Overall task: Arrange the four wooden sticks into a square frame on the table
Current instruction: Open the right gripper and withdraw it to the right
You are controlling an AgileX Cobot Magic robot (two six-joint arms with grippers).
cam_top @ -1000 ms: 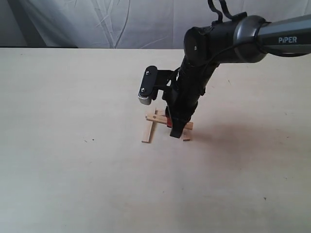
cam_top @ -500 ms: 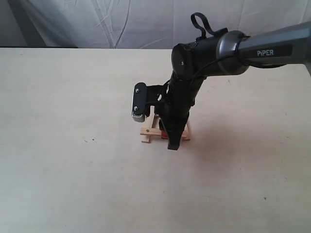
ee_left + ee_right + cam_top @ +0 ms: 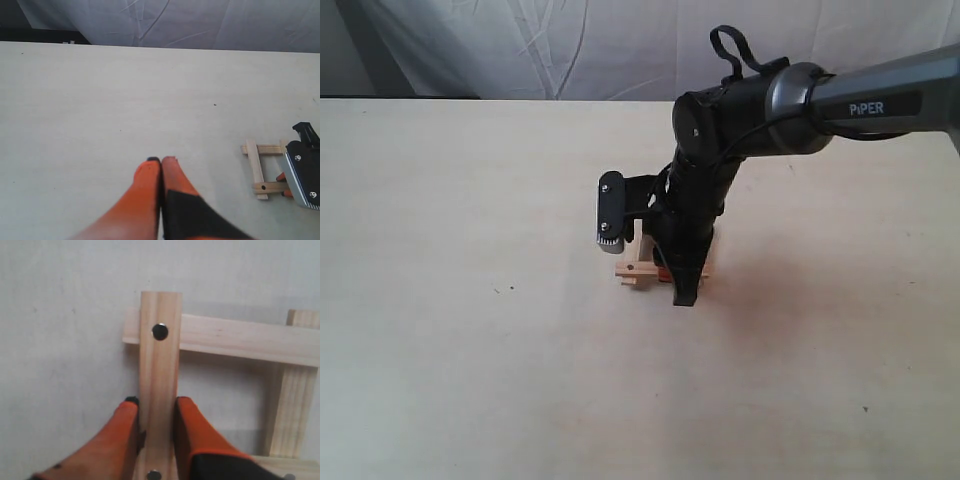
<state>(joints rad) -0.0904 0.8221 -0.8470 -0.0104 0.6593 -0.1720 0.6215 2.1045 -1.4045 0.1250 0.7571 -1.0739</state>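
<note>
Both dark round discs of the wooden stick are lined up over crossing sticks, so the wooden stick would rest there. My right gripper should open now.
My right gripper is shut on a pale wooden stick with a dark round disc near its far end. That end lies across a second stick. A third stick and a sliver of a fourth close the small square frame. In the exterior view the right gripper stands down over the frame on the table, hiding most of it. My left gripper is shut and empty above bare table, with the frame off to one side.
A white cloth backdrop hangs beyond the table's far edge. The right arm's wrist camera housing hangs just beside the frame. A few tiny dark specks mark the tabletop.
The right arm swung left and toward the near side, carrying its stick to the front of the frame. In the last half second it only shifted slightly.
</note>
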